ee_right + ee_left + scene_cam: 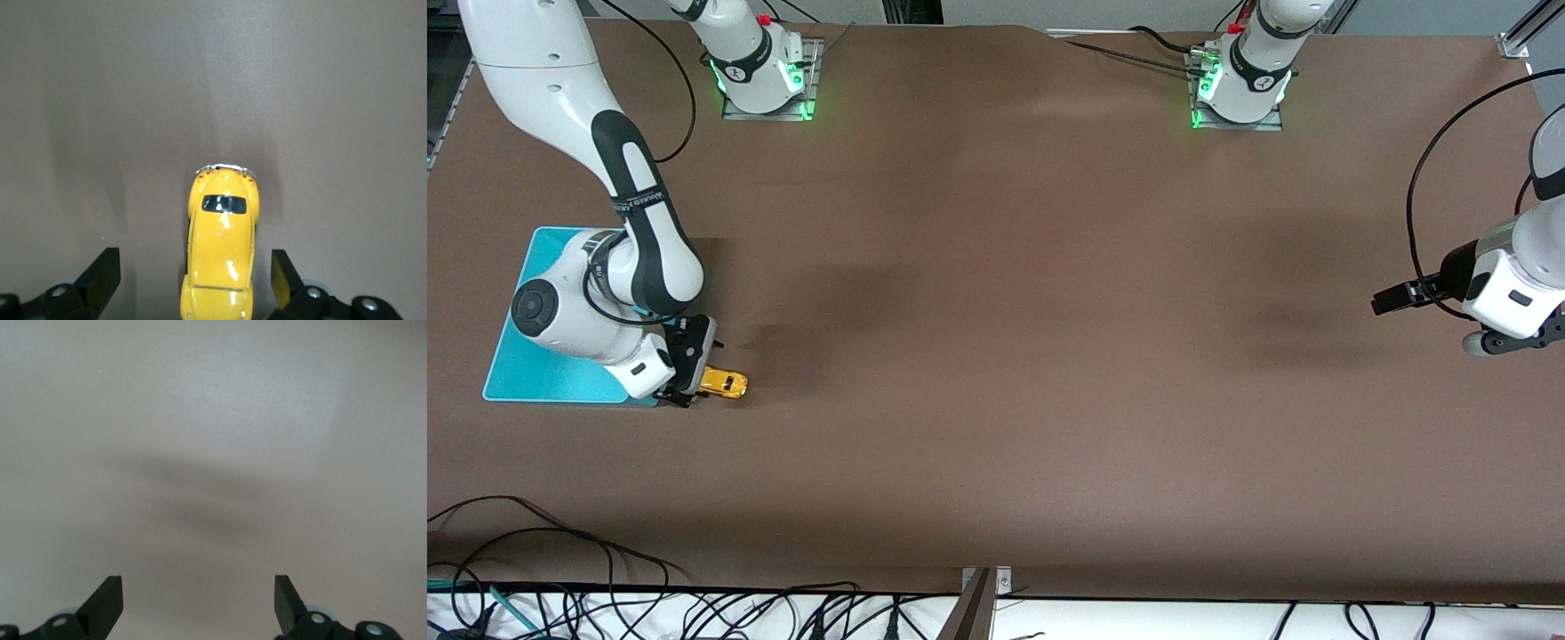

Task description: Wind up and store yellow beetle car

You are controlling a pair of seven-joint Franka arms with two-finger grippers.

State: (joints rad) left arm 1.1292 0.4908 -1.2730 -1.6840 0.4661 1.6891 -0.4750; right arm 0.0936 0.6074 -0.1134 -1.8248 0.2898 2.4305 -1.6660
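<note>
The fingers are on either side of the yellow beetle car's body (725, 382) (220, 263) on the tabletop. It is time for my right gripper to close. Closing now would catch it.
The yellow beetle car (727, 383) stands on the brown table beside the corner of the turquoise bin (525, 369) that is nearer the front camera. My right gripper (698, 382) is down at the car, open. In the right wrist view the car (222, 247) lies between the two fingertips of the right gripper (193, 261), closer to one finger, with a gap on each side. My left gripper (1516, 342) waits over the table at the left arm's end, open; the left wrist view shows that left gripper (199, 595) with only bare table between its fingertips.
The right arm's elbow and wrist hang over the turquoise bin and hide part of it. Cables lie along the table's edge nearest the front camera (649, 604). The two arm bases (765, 76) stand at the edge farthest from that camera.
</note>
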